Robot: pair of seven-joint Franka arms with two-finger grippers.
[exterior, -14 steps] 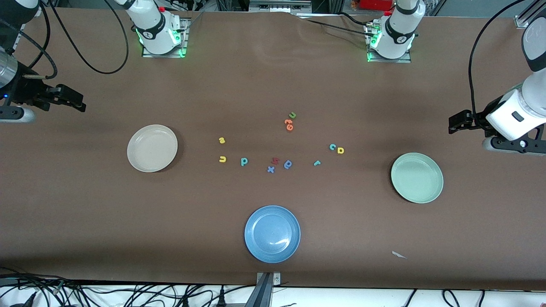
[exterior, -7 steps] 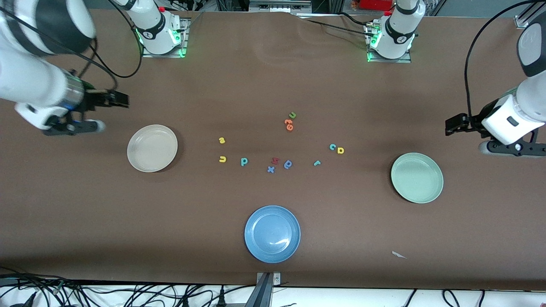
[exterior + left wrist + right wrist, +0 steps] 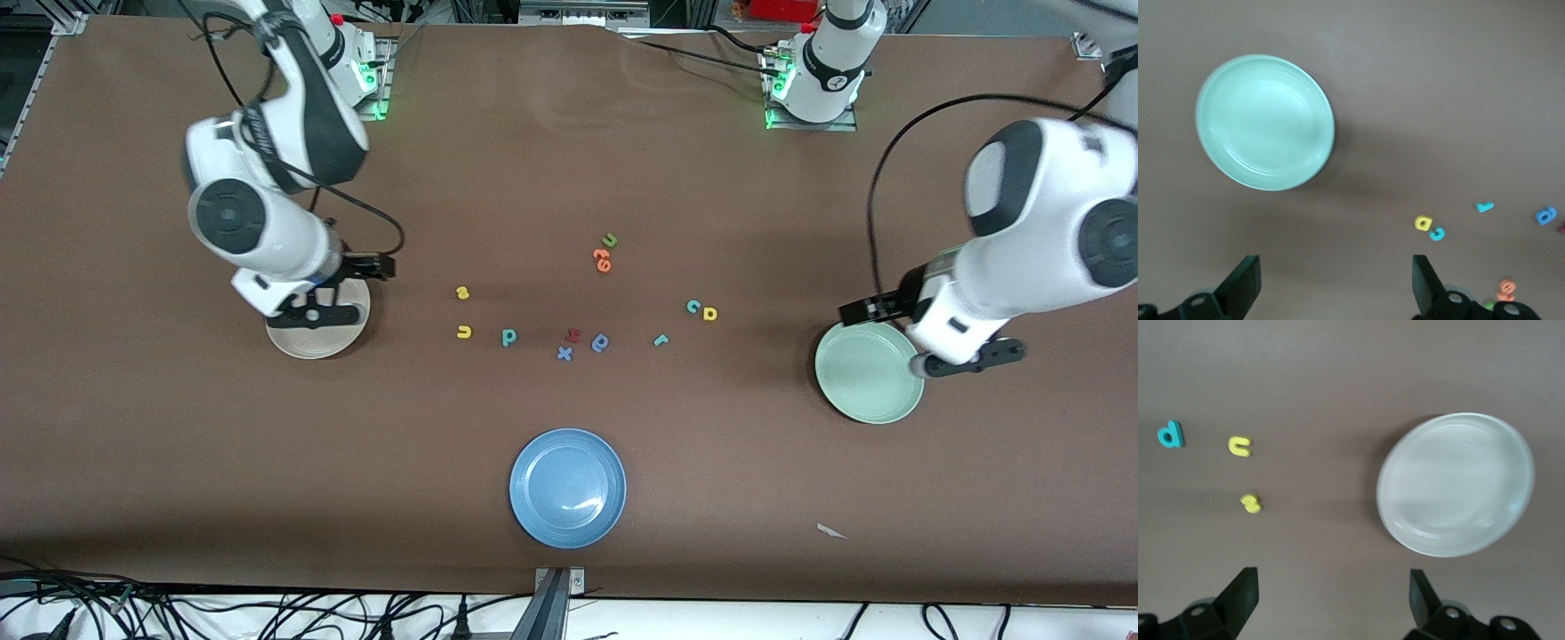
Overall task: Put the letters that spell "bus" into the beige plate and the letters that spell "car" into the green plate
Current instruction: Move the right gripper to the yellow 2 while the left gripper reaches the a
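The robot's right gripper next needs to grab the yellow "s" by its curved sides, to spell "bus" in the beige plate.
The beige plate lies toward the right arm's end, partly under my right gripper, which hangs open and empty over its rim. Beside the plate lie the yellow "s", yellow "u" and teal "d". The green plate is at the left arm's end. My left gripper hovers open and empty over its edge. The teal "c", yellow "a" and teal "r" rest on the table.
A blue plate sits nearest the front camera. Mid-table lie a red letter, a blue "x", a blue round letter, an orange letter and a green "u". A paper scrap lies near the front edge.
Both arms have swung in from the table's ends: the right gripper now hangs over the beige plate, the left over the green plate's edge. No letter has moved.
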